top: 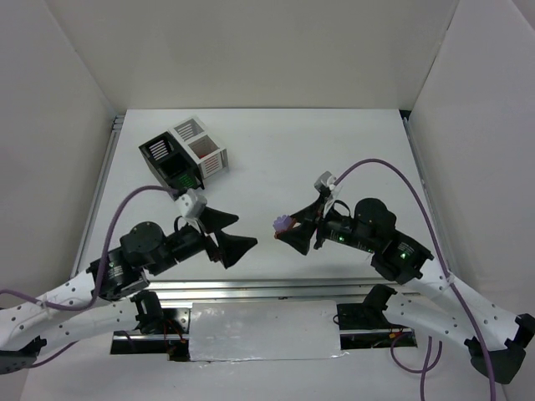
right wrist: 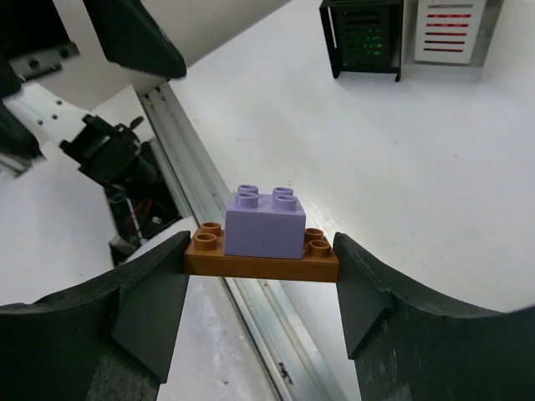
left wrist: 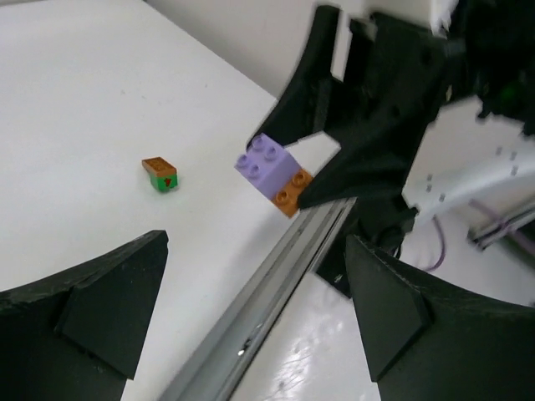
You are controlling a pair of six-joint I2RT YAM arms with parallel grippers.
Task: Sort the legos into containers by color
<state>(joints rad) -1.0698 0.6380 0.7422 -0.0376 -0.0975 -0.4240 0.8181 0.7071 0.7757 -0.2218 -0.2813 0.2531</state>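
Observation:
The pale purple lego (right wrist: 266, 224) should be grabbed next by its exposed sides with my left gripper, which leaves the brown lego free to be separated.
My right gripper (right wrist: 261, 261) is shut on the ends of a brown flat lego (right wrist: 261, 266) that carries a pale purple lego (right wrist: 266, 224), held above the table. The same pair (left wrist: 276, 175) hangs in front of my left gripper (left wrist: 255, 251), which stands wide open and empty a short way to its left (top: 247, 230). A small brown-on-green lego (left wrist: 160, 175) lies on the table. The containers sit at the back left: the black bin (top: 157, 153) shows green inside, and the white bin (top: 213, 163) shows red through its slots.
A metal rail (top: 267, 288) runs along the near table edge, just below both grippers. White walls close the table on three sides. A purple cable (top: 393, 171) loops above the right arm.

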